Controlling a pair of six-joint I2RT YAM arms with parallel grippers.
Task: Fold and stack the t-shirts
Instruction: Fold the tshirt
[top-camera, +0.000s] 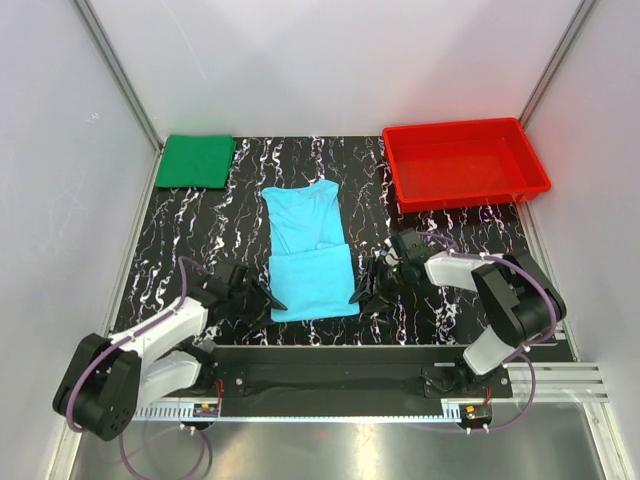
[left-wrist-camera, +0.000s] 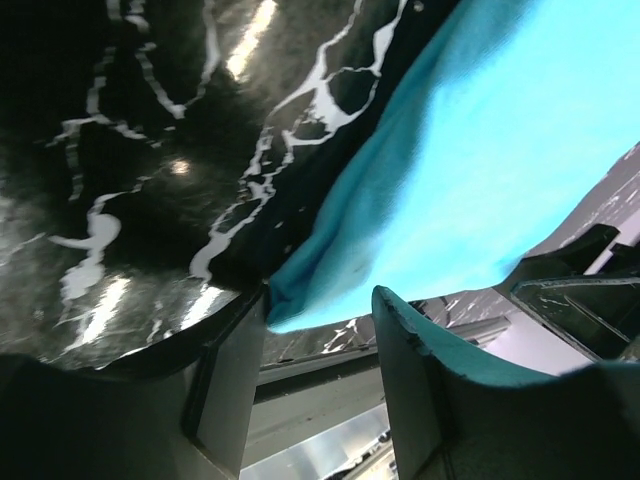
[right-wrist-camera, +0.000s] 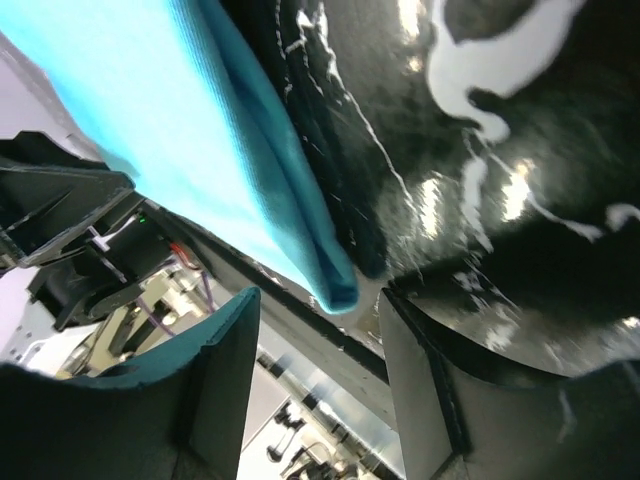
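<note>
My left gripper needs to grab the cyan t-shirt's near corner (top-camera: 277, 316) (left-wrist-camera: 294, 310) next, opposite the right gripper's corner, to fold the cyan t-shirt's near edge over.
The light cyan-blue t-shirt (top-camera: 308, 252) lies in the middle of the black marbled table, its lower part folded up over itself. The dark green t-shirt (top-camera: 196, 160) lies folded at the far left corner. My left gripper (top-camera: 268, 298) is open at the cyan shirt's near left corner; in the left wrist view that corner (left-wrist-camera: 300, 300) sits between the spread fingers. My right gripper (top-camera: 358, 297) is open at the near right corner; in the right wrist view the folded corner (right-wrist-camera: 335, 285) sits between the fingers. Neither is closed on the cloth.
A red plastic tray (top-camera: 466, 163) stands at the far right. The table's near edge and a metal rail run just below the grippers. White walls enclose the table on three sides.
</note>
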